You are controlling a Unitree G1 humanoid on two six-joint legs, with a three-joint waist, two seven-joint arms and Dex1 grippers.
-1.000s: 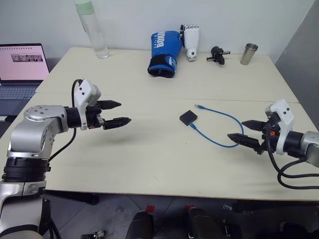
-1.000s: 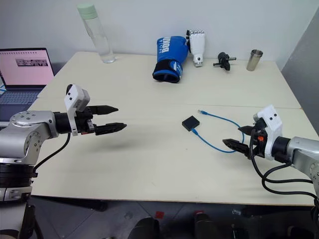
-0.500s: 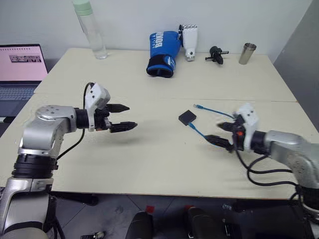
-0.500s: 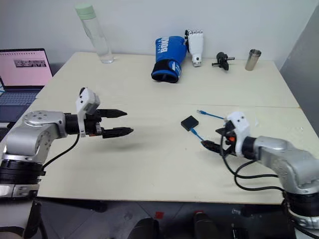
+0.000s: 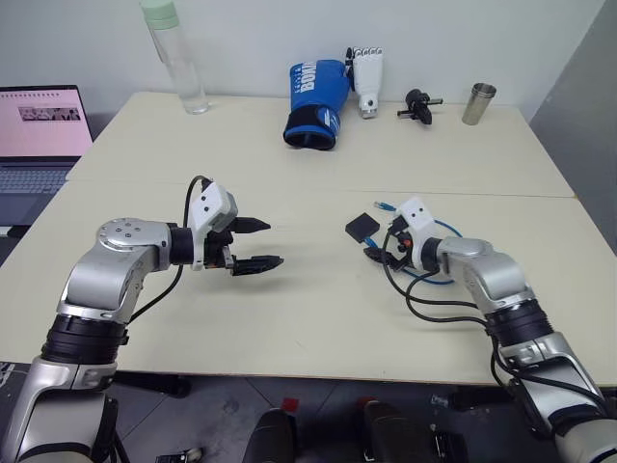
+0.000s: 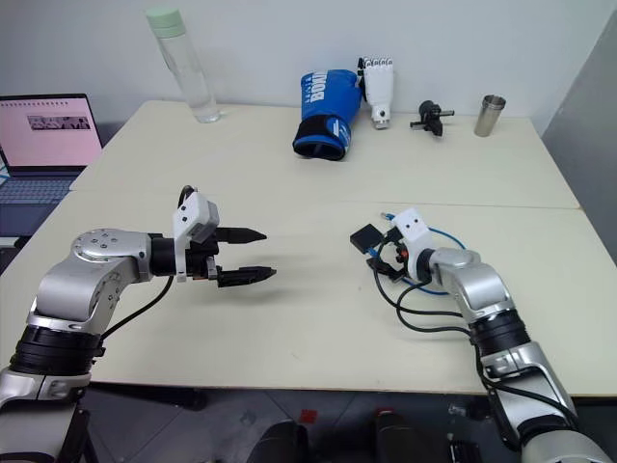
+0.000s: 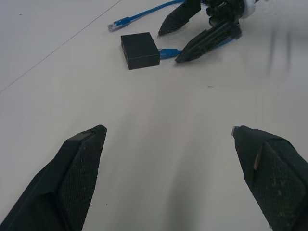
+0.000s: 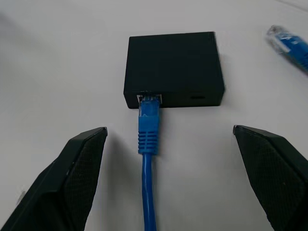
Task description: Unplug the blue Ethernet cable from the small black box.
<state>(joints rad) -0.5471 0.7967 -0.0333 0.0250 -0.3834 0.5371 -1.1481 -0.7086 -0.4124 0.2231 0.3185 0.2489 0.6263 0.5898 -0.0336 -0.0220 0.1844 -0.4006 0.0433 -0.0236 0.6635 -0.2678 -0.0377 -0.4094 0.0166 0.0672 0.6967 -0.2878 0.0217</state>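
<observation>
The small black box should next be grabbed by its end [image 5: 354, 224] [image 7: 126, 52] opposite the cable with my left gripper, because my right gripper's fingers crowd the plugged-in edge of the box.
The small black box [image 5: 362, 227] lies flat near the table's middle. The blue Ethernet cable [image 8: 147, 144] is plugged into the box's [image 8: 173, 67] near edge and loops away to the right. Its free plug [image 5: 385, 205] rests behind the box. My right gripper [image 5: 378, 247] is open just right of the box, one finger on either side of the plugged-in end, touching neither. The left wrist view shows this gripper [image 7: 170, 45] beside the box [image 7: 139, 49]. My left gripper [image 5: 271, 244] hovers open and empty to the box's left, pointing toward it.
Along the table's far edge stand a clear water bottle [image 5: 174, 60], a blue boxing glove [image 5: 313, 92], a white robotic hand [image 5: 366, 75], a black knobbed gadget [image 5: 418, 104] and a metal cup [image 5: 480, 103]. A laptop [image 5: 40, 130] sits off to the left.
My right gripper has swept in from the right table edge to the box and now straddles the cable's plugged end. My left gripper has drifted right toward the box. Both stay open.
</observation>
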